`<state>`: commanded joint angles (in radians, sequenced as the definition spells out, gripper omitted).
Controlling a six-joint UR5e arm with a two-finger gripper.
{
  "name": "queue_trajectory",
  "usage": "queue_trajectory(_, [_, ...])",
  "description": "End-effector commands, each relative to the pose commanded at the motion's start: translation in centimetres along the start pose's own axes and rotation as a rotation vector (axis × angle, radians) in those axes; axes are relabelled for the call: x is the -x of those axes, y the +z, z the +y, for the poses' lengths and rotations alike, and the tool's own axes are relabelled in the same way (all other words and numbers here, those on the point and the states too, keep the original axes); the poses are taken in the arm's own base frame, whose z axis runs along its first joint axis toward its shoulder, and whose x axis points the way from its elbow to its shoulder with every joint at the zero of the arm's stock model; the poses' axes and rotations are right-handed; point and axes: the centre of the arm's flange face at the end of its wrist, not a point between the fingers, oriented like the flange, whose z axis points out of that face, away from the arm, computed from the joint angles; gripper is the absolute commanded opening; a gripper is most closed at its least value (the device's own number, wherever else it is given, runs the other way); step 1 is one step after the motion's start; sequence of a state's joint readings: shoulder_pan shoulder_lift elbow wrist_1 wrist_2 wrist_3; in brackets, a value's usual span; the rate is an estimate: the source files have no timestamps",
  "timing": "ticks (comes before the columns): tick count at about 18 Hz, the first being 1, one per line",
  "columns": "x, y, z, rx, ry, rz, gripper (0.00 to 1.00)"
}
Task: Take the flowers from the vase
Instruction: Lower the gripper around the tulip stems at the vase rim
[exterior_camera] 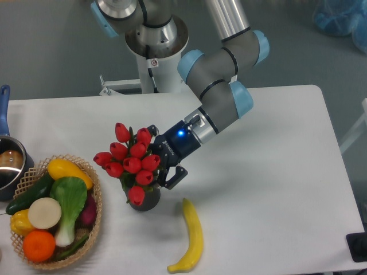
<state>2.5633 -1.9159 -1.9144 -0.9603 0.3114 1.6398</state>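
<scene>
The gripper needs to grab the flowers next by their stems below the red buds, to pick them from the vase.
The flowers, a tight bunch of red tulip buds with green leaves, stand in the vase, a short dark cylinder left of the table's middle. My gripper has come in from the right and presses against the right side of the bunch. Its jaws are spread: one finger shows above the buds and the other below them, near the vase's mouth. The gripper is open. The buds hide most of the vase and the stems.
A yellow banana lies just right of the vase toward the front edge. A wicker basket full of vegetables and fruit stands at the front left. A pot with a blue handle sits at the left edge.
</scene>
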Motion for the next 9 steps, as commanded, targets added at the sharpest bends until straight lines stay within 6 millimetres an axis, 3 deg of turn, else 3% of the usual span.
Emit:
queue_trajectory(3, [-0.1, 0.01, 0.01, -0.002, 0.012, 0.0, 0.99])
queue_trajectory(6, [-0.35, 0.12, 0.32, -0.003, 0.006, 0.002, 0.74])
queue_trajectory(9, [-0.28, -0.2, 0.4, -0.003, 0.005, -0.004, 0.71])
